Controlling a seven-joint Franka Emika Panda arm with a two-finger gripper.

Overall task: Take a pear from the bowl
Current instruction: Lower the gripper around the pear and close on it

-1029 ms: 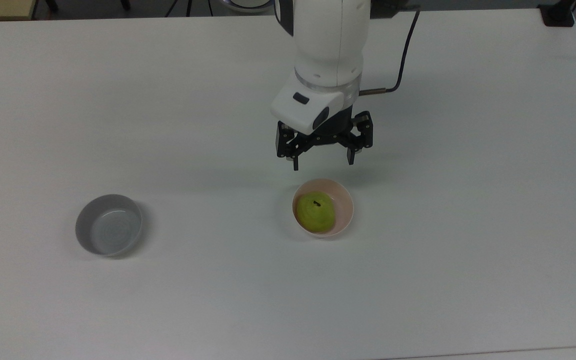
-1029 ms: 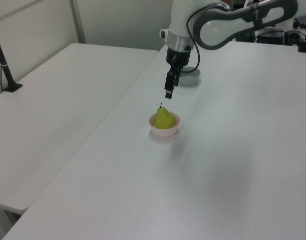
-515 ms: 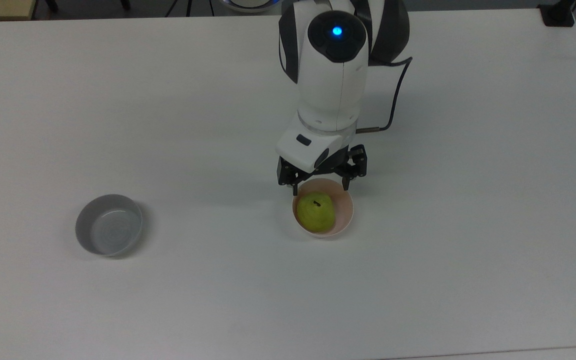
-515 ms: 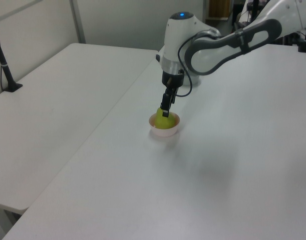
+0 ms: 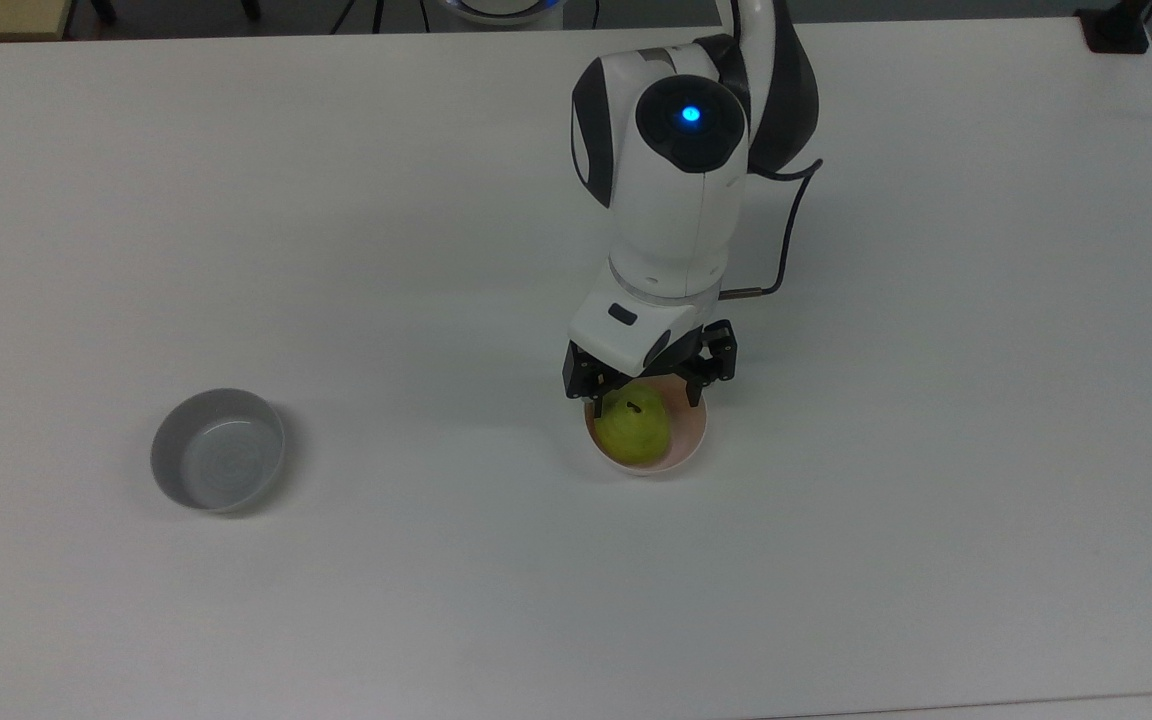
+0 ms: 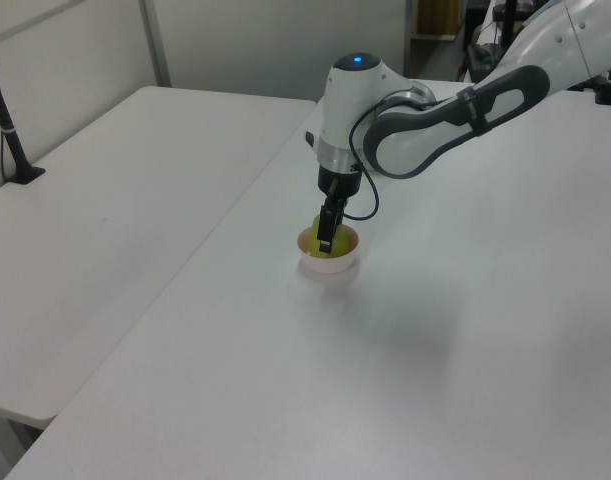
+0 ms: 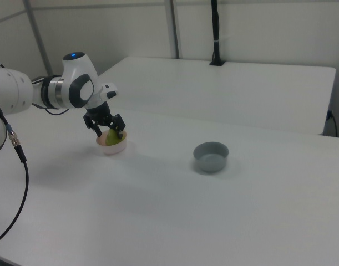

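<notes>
I will pick up the pear from the pale pink bowl (image 6: 329, 264) next, so my gripper will grab the yellow-green pear by its rounded body (image 6: 341, 241).
The yellow-green pear (image 5: 638, 436) stands upright in the small pale pink bowl (image 5: 693, 436) near the table's middle. My gripper (image 5: 644, 400) is lowered over the bowl, open, with one black finger on each side of the pear's upper part. No finger visibly presses the fruit. In the left view a finger (image 6: 326, 238) hangs in front of the pear (image 6: 337, 241), inside the bowl (image 6: 329, 264). The right view shows the gripper (image 7: 109, 133) down at the pear (image 7: 111, 139) and the bowl (image 7: 112, 148).
An empty grey bowl (image 5: 219, 462) sits well off to the top view's left, and on the right view's right (image 7: 211, 157). The white table (image 5: 936, 500) spreads wide around both bowls. A second white table (image 6: 105, 220) adjoins it on the left view's left.
The gripper came almost straight down from just above the bowl until its open fingers straddle the pear. The pear and both bowls stayed put.
</notes>
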